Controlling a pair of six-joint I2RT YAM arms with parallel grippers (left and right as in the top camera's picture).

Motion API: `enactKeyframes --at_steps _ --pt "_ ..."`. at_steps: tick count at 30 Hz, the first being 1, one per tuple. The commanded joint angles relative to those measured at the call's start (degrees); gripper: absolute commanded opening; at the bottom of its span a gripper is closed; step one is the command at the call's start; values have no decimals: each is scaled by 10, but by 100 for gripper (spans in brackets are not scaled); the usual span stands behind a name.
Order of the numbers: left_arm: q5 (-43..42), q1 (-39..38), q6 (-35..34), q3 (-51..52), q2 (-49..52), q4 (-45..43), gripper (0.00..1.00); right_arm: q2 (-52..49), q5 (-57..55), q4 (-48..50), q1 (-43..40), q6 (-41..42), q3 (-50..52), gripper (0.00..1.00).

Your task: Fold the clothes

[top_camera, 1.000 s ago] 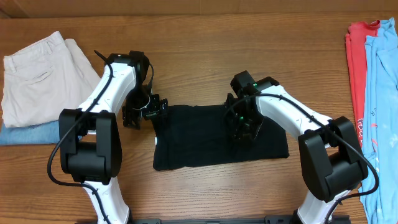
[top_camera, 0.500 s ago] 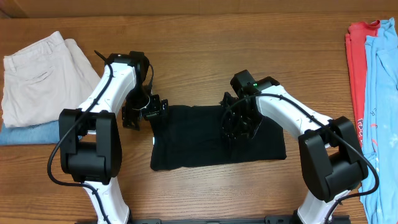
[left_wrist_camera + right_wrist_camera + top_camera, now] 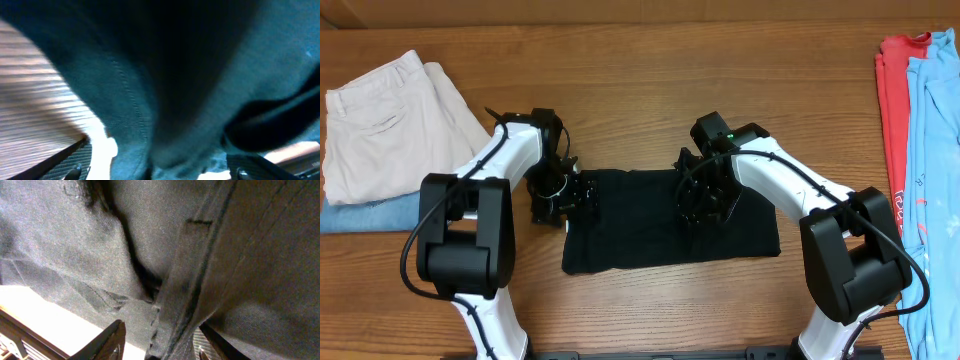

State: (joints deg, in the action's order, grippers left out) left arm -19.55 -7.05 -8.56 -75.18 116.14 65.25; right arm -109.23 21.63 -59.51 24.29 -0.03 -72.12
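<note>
The left gripper should next take hold of the black shirt (image 3: 650, 228) by its edge nearest the trousers, so that it can fold that end of the shirt over the rest.
The black shirt (image 3: 650, 228) lies folded into a wide rectangle on the wooden table (image 3: 640, 60), between the two arms. My left gripper (image 3: 567, 196) is at the shirt's left edge. In the left wrist view its fingers (image 3: 160, 167) stand wide apart with a bunch of the dark fabric (image 3: 175, 75) between them. My right gripper (image 3: 706, 203) is down on the shirt's upper middle. In the right wrist view its fingers (image 3: 160, 345) are apart around a raised fold of the fabric (image 3: 100, 240); the left finger stands clear of the fold.
Cream-white trousers (image 3: 390, 110) lie folded on blue jeans (image 3: 365, 212) at the far left. A red garment (image 3: 895, 100) and a light blue garment (image 3: 935, 180) lie at the right edge.
The right gripper shifted slightly left and the shirt slid left with it, then it held still. The left gripper moved right and down onto the shirt's left edge.
</note>
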Motion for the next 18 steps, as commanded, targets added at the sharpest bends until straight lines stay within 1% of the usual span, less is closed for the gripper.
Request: enactKeyframes --at_steps 1,2,3,4,6,7,8,11,15,18 --pt "-43 -12 28 37 -11 -37 80 19 3 5 -2 -4 -14 47" --pt "-43 -14 28 42 -11 -44 75 19 3 5 -2 -4 -14 47" --pt "-43 -16 28 45 -11 -49 68 19 3 5 -2 -4 -14 47" --pt "-43 -19 28 49 -11 -54 58 19 3 5 -2 -4 -14 47" --pt "-42 -20 27 50 -11 -59 42 19 3 5 -2 -4 -14 47" --pt "-42 -20 25 50 -11 -62 36 19 3 5 -2 -4 -14 47" --pt "-40 -20 24 49 -11 -64 27 19 3 5 -2 -4 -14 47" --pt "3 -17 7 49 -11 -66 4 19 3 5 -2 -4 -14 47" --pt "79 -2 2 33 -13 -34 4 19 -6 6 -2 -4 -18 47" --pt "125 19 -3 5 -19 -4 4 19 -13 -1 -3 -4 -43 48"
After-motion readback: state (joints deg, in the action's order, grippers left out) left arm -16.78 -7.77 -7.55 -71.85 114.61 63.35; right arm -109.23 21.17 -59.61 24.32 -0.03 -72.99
